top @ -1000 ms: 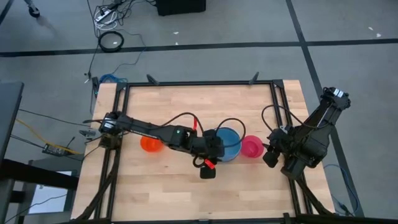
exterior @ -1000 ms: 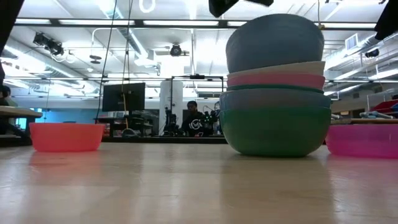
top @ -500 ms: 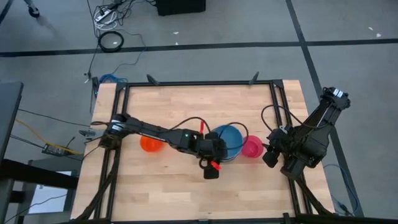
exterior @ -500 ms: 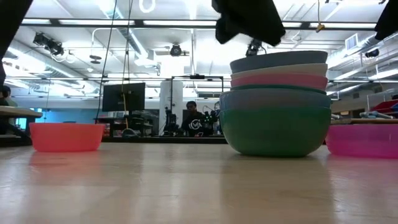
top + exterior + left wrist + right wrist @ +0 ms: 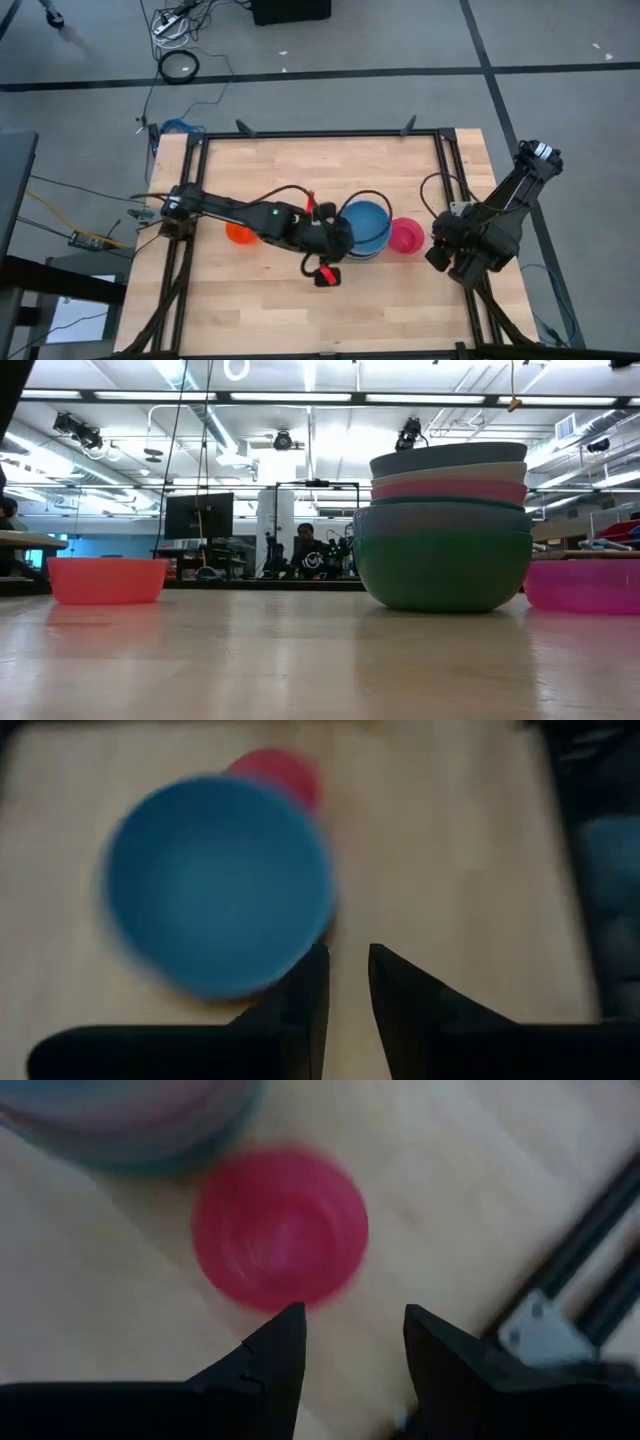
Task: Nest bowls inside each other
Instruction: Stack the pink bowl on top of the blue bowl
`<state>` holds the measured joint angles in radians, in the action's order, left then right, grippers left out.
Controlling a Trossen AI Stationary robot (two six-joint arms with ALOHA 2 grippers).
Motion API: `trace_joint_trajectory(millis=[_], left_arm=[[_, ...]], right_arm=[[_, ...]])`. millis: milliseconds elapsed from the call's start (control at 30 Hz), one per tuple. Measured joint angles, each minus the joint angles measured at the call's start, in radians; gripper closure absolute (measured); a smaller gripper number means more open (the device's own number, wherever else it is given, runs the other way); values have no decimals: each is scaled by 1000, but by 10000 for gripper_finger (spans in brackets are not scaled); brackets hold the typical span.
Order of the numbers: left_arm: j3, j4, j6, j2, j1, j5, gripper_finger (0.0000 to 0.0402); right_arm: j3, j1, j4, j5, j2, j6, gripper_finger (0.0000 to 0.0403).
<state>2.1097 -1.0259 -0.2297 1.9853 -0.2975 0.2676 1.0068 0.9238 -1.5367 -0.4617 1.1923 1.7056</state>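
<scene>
My right gripper will next grab the magenta bowl by its rim [image 5: 420, 243]. Then the magenta bowl should go inside the blue bowl [image 5: 368, 222].
A stack of several nested bowls [image 5: 366, 228] [image 5: 445, 530] stands mid-table on its teal bottom bowl, with a blue bowl [image 5: 215, 885] on top. A small red-orange bowl [image 5: 240, 233] [image 5: 107, 580] rests on the table to the stack's left, and a small magenta bowl [image 5: 405, 236] [image 5: 280, 1230] to its right. My left gripper [image 5: 328, 262] [image 5: 347, 960] hovers open at the stack's near-left side with nothing between its fingers. My right gripper [image 5: 437, 255] [image 5: 350, 1320] hangs open just right of the magenta bowl, clear of it.
A black frame rail [image 5: 452, 165] runs along the table's right side close to my right arm. Bare wood [image 5: 300, 170] lies behind the bowls and along the near edge.
The blue top bowl, tipped above the stack a second ago, has dropped level into the stack. My left gripper has risen out of the low view and still hovers close to the stack.
</scene>
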Motion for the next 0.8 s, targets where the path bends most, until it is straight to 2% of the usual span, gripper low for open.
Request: trace_joint_trajectory(millis=[67,200,333,433,533,667,800], left_arm=[[60,-135,-34,1,-14,71,318],[126,-349,-131,-13,-41,149,318],[130,-471,-207,-19,-67,191,318],[129,-550,-269,-26,-85,222,318],[118,-540,-276,-39,-102,263,318],[94,-545,-315,-62,-113,329,319],[55,-545,-356,-68,-123,376,322]], right_arm=[[-55,6,71,52,0,-8,245],[-160,13,303,63,0,-97,245],[-244,10,498,16,1,-219,245],[-274,-7,554,-16,1,-271,245],[-285,-33,571,-25,1,-339,245],[-298,-61,615,-27,1,-528,245],[-302,-85,613,-24,0,-643,245]])
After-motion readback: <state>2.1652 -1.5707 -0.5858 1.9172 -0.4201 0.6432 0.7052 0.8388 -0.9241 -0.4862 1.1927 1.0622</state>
